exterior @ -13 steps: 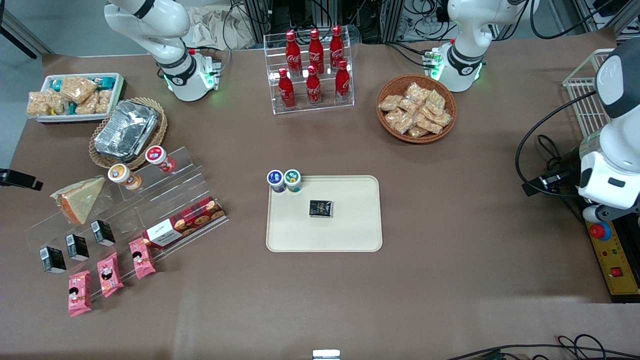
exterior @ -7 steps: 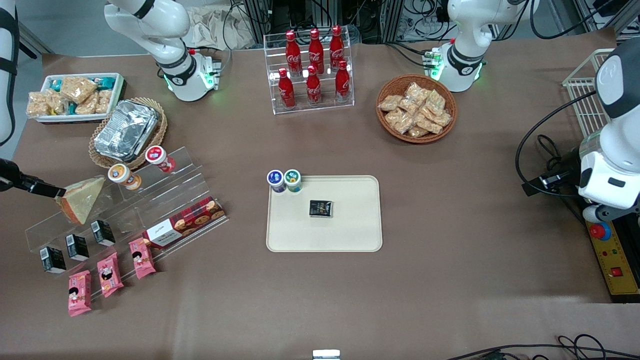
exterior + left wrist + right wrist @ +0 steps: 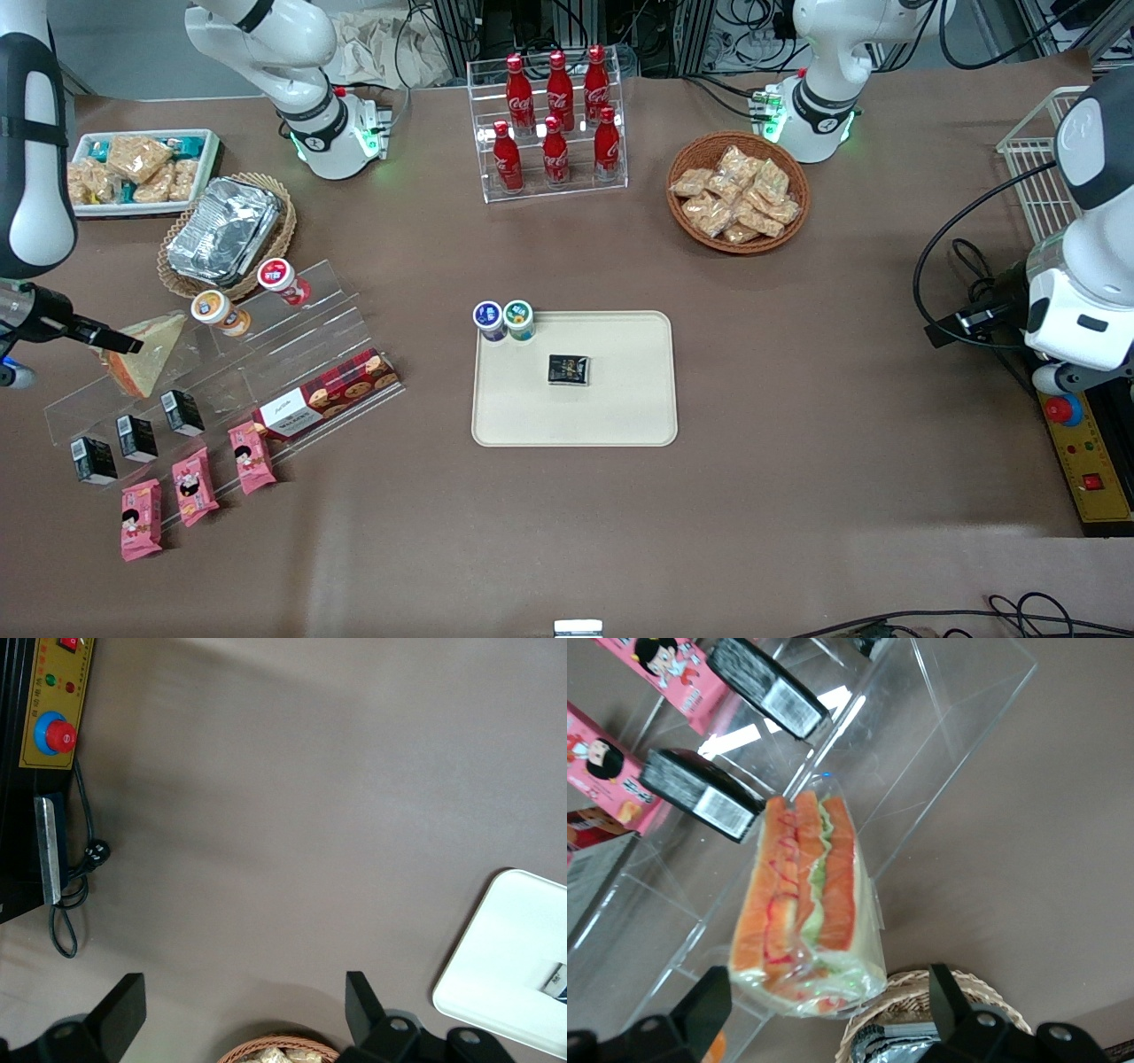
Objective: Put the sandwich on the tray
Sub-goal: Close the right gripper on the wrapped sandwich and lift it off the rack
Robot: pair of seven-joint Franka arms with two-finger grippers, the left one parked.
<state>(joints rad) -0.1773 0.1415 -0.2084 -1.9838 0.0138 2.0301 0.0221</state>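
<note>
The sandwich needs to go on the tray (image 3: pixel 574 415), so my gripper will next take hold of it by its wrapped wide end (image 3: pixel 154 335).
The sandwich (image 3: pixel 149 356), a wrapped triangular wedge, lies on the upper step of a clear acrylic stand (image 3: pixel 266 372) toward the working arm's end of the table. Its orange, pink and green filling edge (image 3: pixel 806 904) faces the right wrist camera. My gripper (image 3: pixel 124 346) is at the sandwich's wide end, open, with one black finger (image 3: pixel 704 1005) on each side of the wrapped end and nothing gripped (image 3: pixel 828 1014). The cream tray (image 3: pixel 620 408) lies at the table's middle, showing too in the left wrist view (image 3: pixel 505 939).
A small black packet (image 3: pixel 568 369) lies on the tray; two small cups (image 3: pixel 503 321) stand at its corner. The stand also carries black cartons (image 3: pixel 136 437), a biscuit box (image 3: pixel 326 393) and pink packets (image 3: pixel 190 486). A wicker basket with foil trays (image 3: pixel 226 232) sits beside the sandwich.
The right arm has come in from the table's edge; its gripper has moved up to the sandwich's wide end. The sandwich has not moved.
</note>
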